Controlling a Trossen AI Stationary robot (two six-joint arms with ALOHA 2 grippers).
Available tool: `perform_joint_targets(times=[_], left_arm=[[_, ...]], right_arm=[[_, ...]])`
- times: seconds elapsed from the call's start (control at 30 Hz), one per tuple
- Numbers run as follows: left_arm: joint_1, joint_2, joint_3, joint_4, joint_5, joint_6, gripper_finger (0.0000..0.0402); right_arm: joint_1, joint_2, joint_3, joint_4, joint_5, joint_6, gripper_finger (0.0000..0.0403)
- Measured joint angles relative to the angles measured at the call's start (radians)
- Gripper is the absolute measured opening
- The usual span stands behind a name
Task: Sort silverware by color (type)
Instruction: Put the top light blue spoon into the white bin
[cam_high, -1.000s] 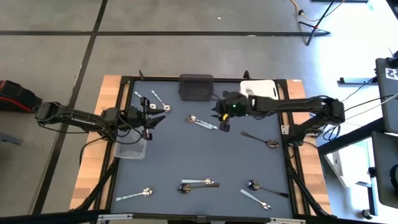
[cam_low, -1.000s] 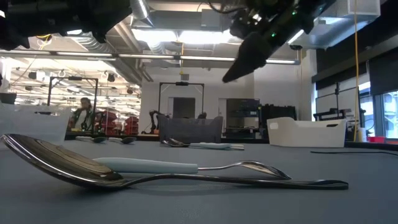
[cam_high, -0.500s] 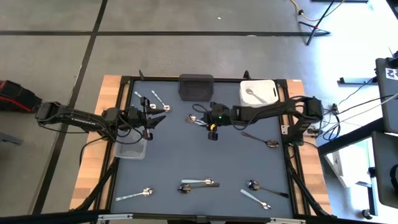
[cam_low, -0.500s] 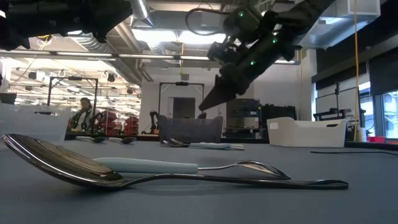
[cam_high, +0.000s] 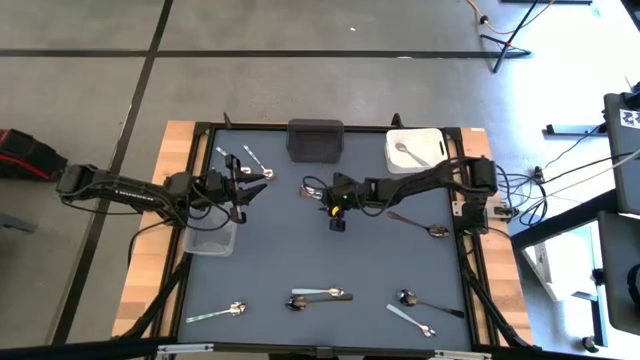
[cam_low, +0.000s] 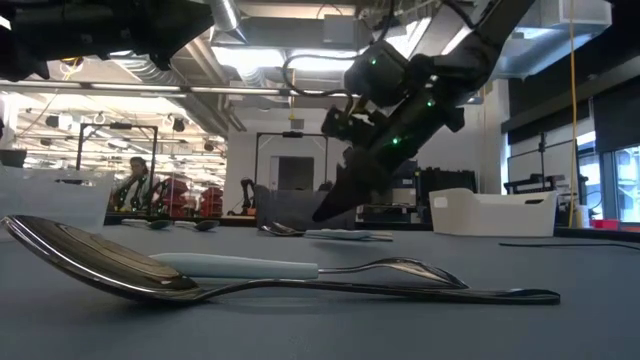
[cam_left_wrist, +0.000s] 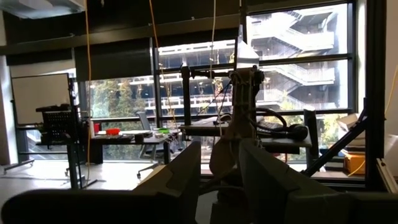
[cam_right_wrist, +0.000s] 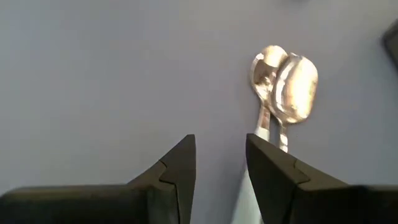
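Observation:
The right gripper grips the light blue spoon from the pair (cam_right_wrist: 267, 70) by its slim handle next, to sort the silverware by type.
Silver spoons lie scattered on the blue-grey table. Two lie side by side at the centre, their bowls (cam_right_wrist: 292, 87) next to each other (cam_high: 309, 189). My right gripper (cam_right_wrist: 221, 155) hangs open just above the table beside them, slanting down, and their handles run behind one finger (cam_right_wrist: 273, 174). In the low view its tips (cam_low: 325, 212) stand a little above the tabletop. My left gripper (cam_left_wrist: 217, 180) waits open at the table's left (cam_high: 240, 190), above a clear bin (cam_high: 210, 242), and points out into the room.
A black bin (cam_high: 315, 138) and a white bin (cam_high: 430, 140) holding one spoon (cam_high: 405, 150) stand at the far edge. More spoons lie at the far left (cam_high: 255, 166), at the right (cam_high: 422, 226) and along the near edge (cam_high: 320, 295), (cam_high: 430, 304), (cam_high: 216, 313).
My right gripper has come down and moved toward the table's left, from near the white bin to just above the two spoons at the centre. It has stayed open. The spoons have not moved.

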Motion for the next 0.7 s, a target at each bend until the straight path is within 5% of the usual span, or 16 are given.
perform_joint_targets(times=[0.17,0.7], left_arm=[[0.000,0.000,0.000,0.000,0.000,0.000,0.0105],[0.000,0.000,0.000,0.001,0.001,0.000,0.0105]], right_arm=[[-0.003,0.005,0.000,0.000,0.088,-0.002,0.0131],[-0.025,0.079,0.005,0.029,0.057,-0.001,0.0127]])
